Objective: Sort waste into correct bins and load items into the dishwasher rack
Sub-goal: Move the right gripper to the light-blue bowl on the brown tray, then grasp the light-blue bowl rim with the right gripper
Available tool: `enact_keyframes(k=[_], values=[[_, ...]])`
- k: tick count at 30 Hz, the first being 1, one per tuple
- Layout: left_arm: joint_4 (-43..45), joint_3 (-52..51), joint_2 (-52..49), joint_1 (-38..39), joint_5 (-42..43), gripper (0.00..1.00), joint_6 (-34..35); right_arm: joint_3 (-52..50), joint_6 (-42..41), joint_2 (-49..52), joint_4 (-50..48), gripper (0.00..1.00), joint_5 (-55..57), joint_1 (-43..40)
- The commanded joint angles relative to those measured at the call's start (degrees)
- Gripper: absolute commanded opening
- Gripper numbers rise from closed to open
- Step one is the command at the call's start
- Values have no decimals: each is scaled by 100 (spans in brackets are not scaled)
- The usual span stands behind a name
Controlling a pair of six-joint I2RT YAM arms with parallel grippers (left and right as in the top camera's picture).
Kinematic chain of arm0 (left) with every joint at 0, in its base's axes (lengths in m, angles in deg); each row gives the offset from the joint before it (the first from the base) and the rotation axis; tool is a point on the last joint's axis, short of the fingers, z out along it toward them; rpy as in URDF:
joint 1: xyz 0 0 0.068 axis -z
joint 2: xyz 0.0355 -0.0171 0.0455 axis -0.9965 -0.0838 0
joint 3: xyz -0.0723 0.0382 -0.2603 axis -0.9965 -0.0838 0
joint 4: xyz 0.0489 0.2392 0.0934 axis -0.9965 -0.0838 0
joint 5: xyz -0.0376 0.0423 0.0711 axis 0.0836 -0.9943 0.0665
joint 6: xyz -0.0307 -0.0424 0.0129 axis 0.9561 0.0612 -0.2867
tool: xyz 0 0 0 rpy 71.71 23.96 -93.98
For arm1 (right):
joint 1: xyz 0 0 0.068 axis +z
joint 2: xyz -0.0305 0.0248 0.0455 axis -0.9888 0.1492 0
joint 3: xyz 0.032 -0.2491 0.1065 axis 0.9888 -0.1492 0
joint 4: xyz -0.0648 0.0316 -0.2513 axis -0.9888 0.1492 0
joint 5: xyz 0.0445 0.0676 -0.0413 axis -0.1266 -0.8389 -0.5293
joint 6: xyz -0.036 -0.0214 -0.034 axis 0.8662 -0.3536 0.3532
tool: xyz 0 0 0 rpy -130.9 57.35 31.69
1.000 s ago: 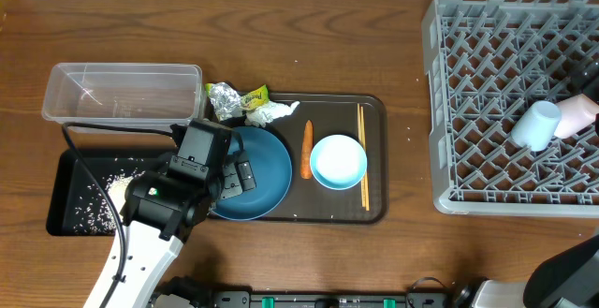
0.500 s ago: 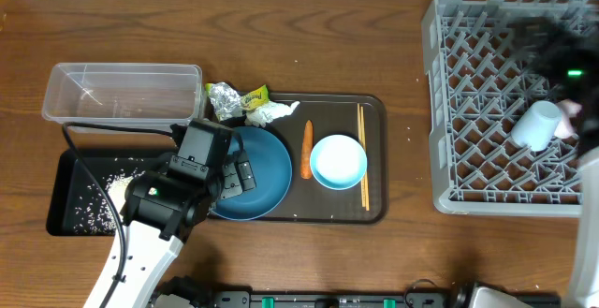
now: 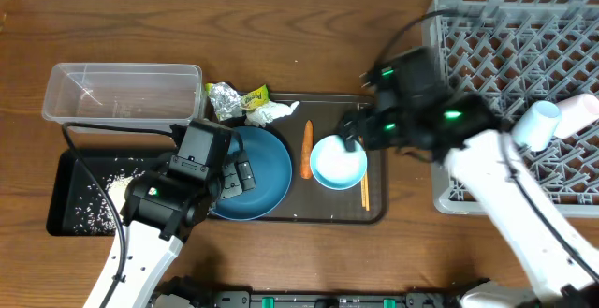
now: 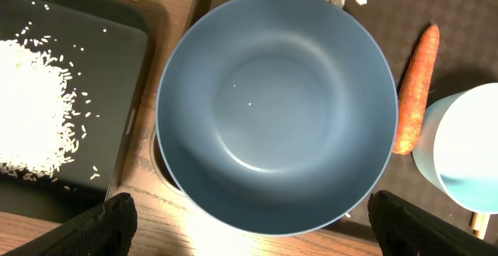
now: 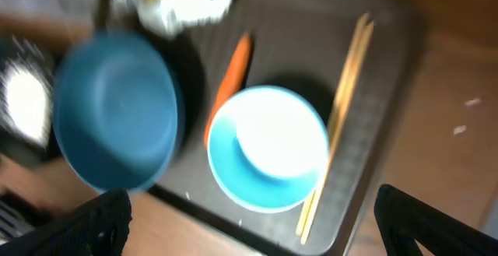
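Observation:
My right gripper needs to load a bowl into the rack, so next it should grab the small light-blue bowl (image 3: 339, 166) by its rim. The bowl's body stays free for that.
The large dark-blue bowl (image 3: 271, 172) lies on the brown serving tray, and my open, empty left gripper (image 3: 234, 175) hangs over its left rim. In the left wrist view the bowl (image 4: 276, 108) fills the space between the spread fingers (image 4: 253, 229). My right gripper (image 3: 354, 130) is open and empty above the small light-blue bowl (image 3: 339, 166), also seen in the blurred right wrist view (image 5: 268, 147). The carrot (image 3: 307, 149) lies between the bowls and the chopsticks (image 3: 363, 191) lie right of the small one. The wrapper (image 3: 229, 97) and tissue (image 3: 271, 111) sit at the tray's back left. Rice (image 3: 117, 184) lies in the black tray (image 3: 65, 172). The white cup (image 3: 535, 125) lies in the grey rack (image 3: 449, 172).
The clear tub (image 3: 122, 93) stands behind the black tray at the left. The dark brown serving tray (image 3: 374, 210) holds the bowls, carrot and chopsticks. A pale pink object (image 3: 576, 113) lies next to the cup in the rack.
My right arm has swung left from the rack to above the light-blue bowl. The cup stays in the rack. My left arm has not moved.

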Motion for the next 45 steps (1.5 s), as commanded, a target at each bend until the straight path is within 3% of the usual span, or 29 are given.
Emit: enact_keyframes(k=[1,13,26,37,41,45], values=[[-20,72,9,-20,-114,98,-13,-35,-105,387,31,99,505,461],[-20,72,9,-20,-114,98,-13,-35,-326,1825,31,93,511,1449],[-20,72,9,-20,-114,98,-13,-35,-361,2245,66,52,791,1460],[-7,72,9,-20,-114,98,-13,-240,-407,2293,-264,50,815,1641],[-7,72,9,-20,-114,98,-13,-284,-409,2293,-363,38,861,1674],[-7,72,9,-20,-114,98,-13,-463,-538,2293,-450,34,1388,1738]])
